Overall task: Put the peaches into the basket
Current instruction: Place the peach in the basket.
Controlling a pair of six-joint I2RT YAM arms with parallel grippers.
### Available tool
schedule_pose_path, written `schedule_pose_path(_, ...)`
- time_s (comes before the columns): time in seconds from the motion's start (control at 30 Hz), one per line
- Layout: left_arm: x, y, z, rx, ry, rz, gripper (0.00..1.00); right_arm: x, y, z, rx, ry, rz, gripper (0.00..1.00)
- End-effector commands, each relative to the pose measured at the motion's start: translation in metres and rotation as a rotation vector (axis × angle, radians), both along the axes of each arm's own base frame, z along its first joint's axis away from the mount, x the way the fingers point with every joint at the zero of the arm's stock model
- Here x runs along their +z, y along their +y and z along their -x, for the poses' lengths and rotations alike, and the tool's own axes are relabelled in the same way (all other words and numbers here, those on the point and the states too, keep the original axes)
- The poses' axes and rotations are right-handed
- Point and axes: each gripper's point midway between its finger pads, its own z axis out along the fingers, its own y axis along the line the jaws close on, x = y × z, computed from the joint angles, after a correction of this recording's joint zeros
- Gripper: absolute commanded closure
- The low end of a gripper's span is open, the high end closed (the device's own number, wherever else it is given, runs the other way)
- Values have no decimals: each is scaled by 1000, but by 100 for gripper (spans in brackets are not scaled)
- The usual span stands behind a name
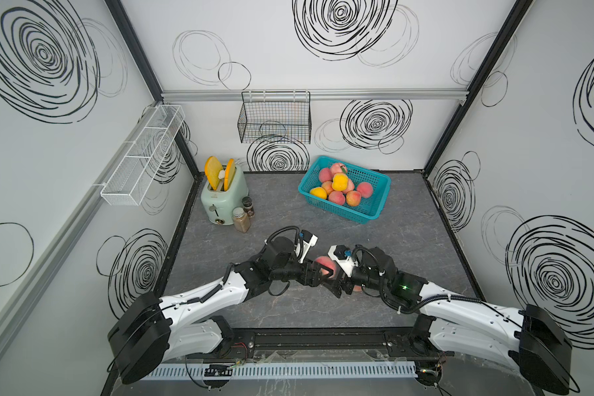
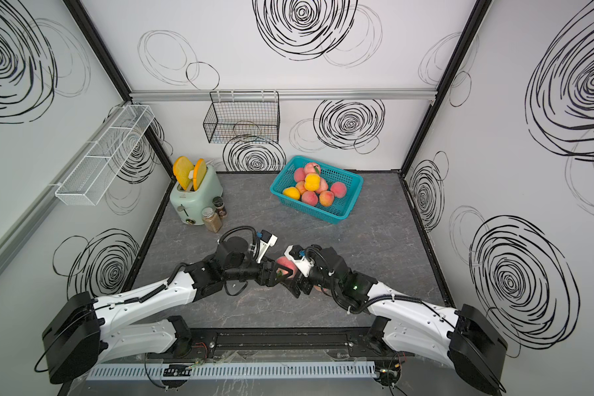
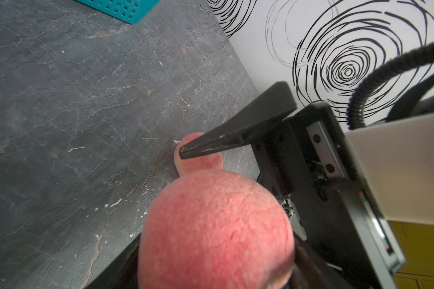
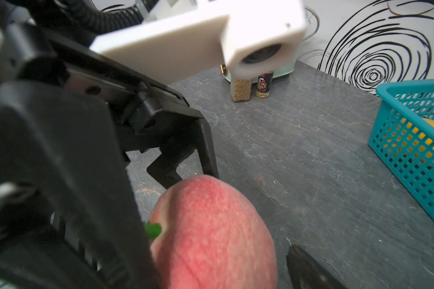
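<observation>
I should close my right gripper now. Its open fingers reach its widest part (image 1: 325, 265) (image 4: 219, 240), so they would hold the pink-red peach.
My left gripper (image 1: 321, 272) is shut on a pink-red peach (image 1: 324, 264) with a green stem, held above the middle of the table. This peach fills the lower middle of the left wrist view (image 3: 217, 225). My right gripper (image 1: 335, 279) stands open around the same peach (image 4: 211, 237), and one of its fingers (image 4: 306, 270) shows a gap to the fruit. A second peach (image 3: 203, 162) lies on the table under the right wrist (image 1: 358, 288). The turquoise basket (image 1: 343, 210) sits at the back right, with several peaches (image 1: 336, 187) in it.
A mint toaster (image 1: 222, 195) with orange slices stands at the back left, with two spice jars (image 1: 242, 219) in front of it. A black wire basket (image 1: 275, 118) hangs on the back wall. A white mesh rack (image 1: 141, 157) hangs on the left wall.
</observation>
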Motion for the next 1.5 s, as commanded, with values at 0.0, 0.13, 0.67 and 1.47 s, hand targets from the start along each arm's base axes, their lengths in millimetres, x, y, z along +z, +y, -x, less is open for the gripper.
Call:
schedule_pose_path(0.0,9,-7,-2,-16,-38,9,28,26,7,-5,5,-69,-51,5)
schedule_pose_path(0.13,10,-9,-2,-19,-38,11,28,27,7,-4,12,-79,-54,16)
schedule_pose_path(0.67,6,-12,-1,-25,-23,10,19,31,3,-5,-3,-92,-66,30)
schedule_pose_path(1.47,44,60,-80,291,-157,8,2,40,-66,-127,-432,20,18,31)
